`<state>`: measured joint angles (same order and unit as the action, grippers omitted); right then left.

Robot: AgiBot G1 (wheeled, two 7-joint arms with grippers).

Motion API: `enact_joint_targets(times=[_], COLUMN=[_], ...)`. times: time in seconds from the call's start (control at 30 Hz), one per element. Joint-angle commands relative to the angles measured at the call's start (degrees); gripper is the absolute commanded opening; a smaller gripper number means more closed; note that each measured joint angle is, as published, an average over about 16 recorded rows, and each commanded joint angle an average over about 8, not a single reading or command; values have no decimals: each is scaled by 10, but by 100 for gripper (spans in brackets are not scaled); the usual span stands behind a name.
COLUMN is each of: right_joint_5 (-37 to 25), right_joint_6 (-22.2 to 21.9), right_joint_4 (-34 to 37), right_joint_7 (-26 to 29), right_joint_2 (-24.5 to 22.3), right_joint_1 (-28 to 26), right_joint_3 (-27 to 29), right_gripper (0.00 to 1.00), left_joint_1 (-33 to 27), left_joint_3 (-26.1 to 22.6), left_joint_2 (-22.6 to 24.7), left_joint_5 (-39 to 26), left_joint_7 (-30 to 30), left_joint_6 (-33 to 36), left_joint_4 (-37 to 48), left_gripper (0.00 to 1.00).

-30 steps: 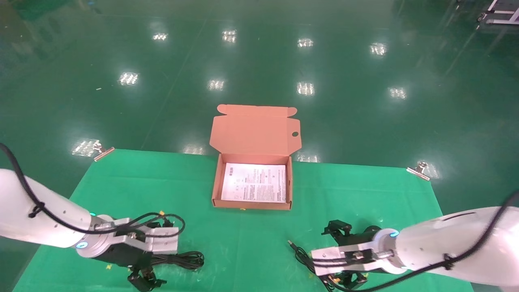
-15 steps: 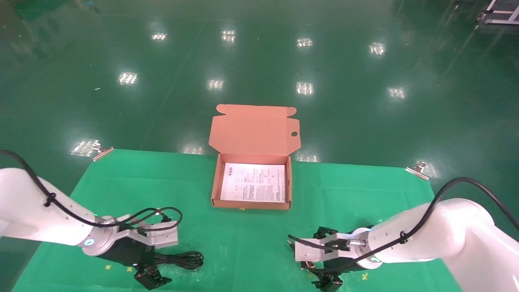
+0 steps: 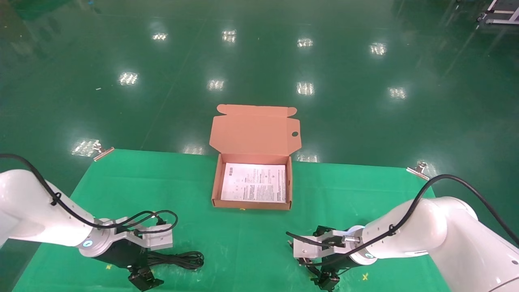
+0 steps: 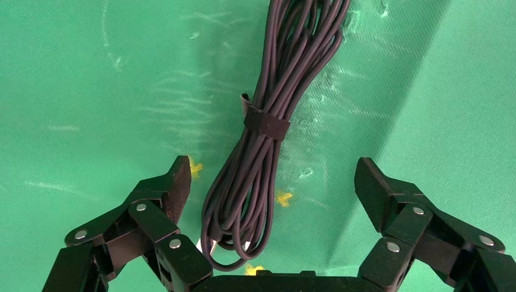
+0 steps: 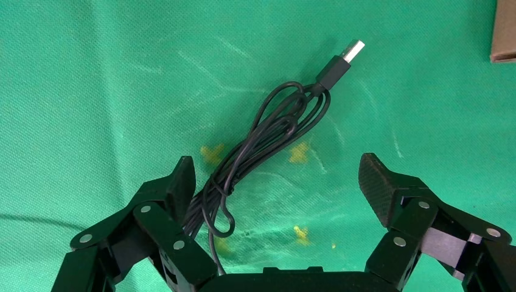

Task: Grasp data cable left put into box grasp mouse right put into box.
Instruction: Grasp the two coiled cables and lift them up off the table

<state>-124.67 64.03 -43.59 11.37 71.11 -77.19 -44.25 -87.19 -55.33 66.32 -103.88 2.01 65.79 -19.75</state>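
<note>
The right gripper grips the mouse's coiled cord by the gathered pieces [image 5: 238, 168] beside its tie next, since loose loops fan out near the cord's plug.
The data cable [image 3: 178, 258], a black strapped bundle, lies on the green cloth at the front left; in the left wrist view the cable [image 4: 268, 128] runs up between the jaws. My left gripper [image 3: 142, 279] [image 4: 272, 182] is open over the bundle's near end, not touching it. My right gripper [image 3: 324, 280] [image 5: 277, 182] is open at the front right over the mouse's thin cord [image 5: 268, 137], whose USB plug [image 5: 341, 61] points toward the box. The mouse itself is hidden under the right arm. The open orange-brown box [image 3: 253, 205] with a white sheet stands at table centre, empty of both items.
The box's lid [image 3: 255, 129] stands open at the back, past the table's far edge. Metal clips [image 3: 103, 152] [image 3: 418, 170] hold the cloth at both far corners. A box corner [image 5: 504, 30] shows in the right wrist view.
The right arm swung left and lowered, its gripper now over the mouse cord and hiding the mouse. The left gripper shifted slightly left and down over the cable bundle.
</note>
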Motion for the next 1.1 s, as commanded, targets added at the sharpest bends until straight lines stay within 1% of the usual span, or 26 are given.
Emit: enact_joint_targets(times=[0.03, 1.1], right_joint_5=[0, 1], right_joint_6=[-2, 4], right_joint_4=[5, -10], right_joint_7=[-1, 1], right_joint_2=[2, -4], right_joint_1=[-1, 2], right_joint_3=[0, 0], right_gripper=[0, 0], left_joint_1=[-2, 2], left_joint_3=[0, 1], left_joint_2=[3, -5], left_joint_5=[-1, 1], left_joint_7=[-1, 2], left_joint_6=[-2, 3], left_joint_4=[7, -13], left_gripper=[0, 0])
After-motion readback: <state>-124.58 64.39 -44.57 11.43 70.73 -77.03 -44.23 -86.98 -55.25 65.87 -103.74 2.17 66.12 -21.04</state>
